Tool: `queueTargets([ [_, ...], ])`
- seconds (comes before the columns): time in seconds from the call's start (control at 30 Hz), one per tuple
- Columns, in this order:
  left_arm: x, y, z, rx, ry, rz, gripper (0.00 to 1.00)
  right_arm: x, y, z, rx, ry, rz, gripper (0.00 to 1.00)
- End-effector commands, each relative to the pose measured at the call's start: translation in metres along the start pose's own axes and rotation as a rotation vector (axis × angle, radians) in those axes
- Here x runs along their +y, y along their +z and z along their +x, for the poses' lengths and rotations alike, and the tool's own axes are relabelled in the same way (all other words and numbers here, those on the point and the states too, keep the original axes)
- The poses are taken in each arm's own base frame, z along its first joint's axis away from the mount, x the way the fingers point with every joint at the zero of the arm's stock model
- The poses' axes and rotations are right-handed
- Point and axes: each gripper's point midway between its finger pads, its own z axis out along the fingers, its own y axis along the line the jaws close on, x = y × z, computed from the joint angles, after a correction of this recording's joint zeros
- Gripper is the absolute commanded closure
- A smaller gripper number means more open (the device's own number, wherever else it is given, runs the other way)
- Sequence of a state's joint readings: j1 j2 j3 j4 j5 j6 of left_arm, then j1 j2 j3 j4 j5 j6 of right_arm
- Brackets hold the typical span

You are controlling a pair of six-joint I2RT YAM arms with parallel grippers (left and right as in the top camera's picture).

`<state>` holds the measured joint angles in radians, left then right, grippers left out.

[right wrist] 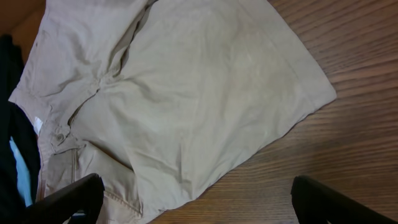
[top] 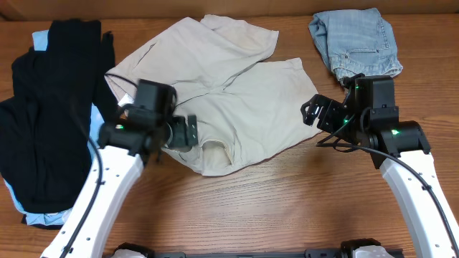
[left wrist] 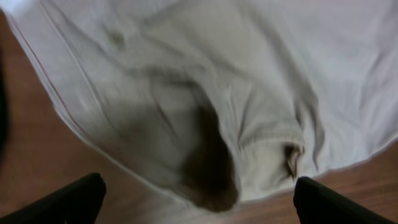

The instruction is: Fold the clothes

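Observation:
My right gripper grabs the near corner of the leg hem on the pale beige shorts (top: 229, 93) next, and then I fold one leg over the other.
Pale beige shorts (top: 229, 93) lie spread flat mid-table, also in the left wrist view (left wrist: 249, 74) and right wrist view (right wrist: 186, 93). Their waistband edge is rumpled at the front. A black garment (top: 50, 107) lies over a light-blue one (top: 43, 215) at the left. Folded faded-blue denim shorts (top: 355, 41) sit at the back right. My left gripper (top: 188, 132) is open and empty, hovering over the shorts' waistband edge (left wrist: 199, 208). My right gripper (top: 313, 111) is open and empty, just off the shorts' right leg hem (right wrist: 199, 208).
The wooden table (top: 287, 208) extends bare in front of the shorts. The black garment shows at the left edge of the right wrist view (right wrist: 9, 124).

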<state>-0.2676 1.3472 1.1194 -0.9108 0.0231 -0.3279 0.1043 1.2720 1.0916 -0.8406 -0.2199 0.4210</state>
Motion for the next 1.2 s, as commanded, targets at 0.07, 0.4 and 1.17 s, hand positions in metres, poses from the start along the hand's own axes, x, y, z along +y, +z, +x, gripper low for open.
queueTargets([
  [0.07,-0.014,0.015,0.038,0.080,-0.147,-0.066,0.00,0.001,-0.003,-0.003,-0.010,-0.008,-0.009,0.00],
  [0.4,0.004,0.047,0.081,0.113,-0.190,-0.217,0.00,0.000,-0.003,-0.002,-0.006,-0.070,-0.005,0.00],
  [1.17,0.015,0.058,0.061,-0.006,-0.194,-0.272,0.96,-0.035,0.059,-0.002,0.082,-0.014,0.141,0.28],
])
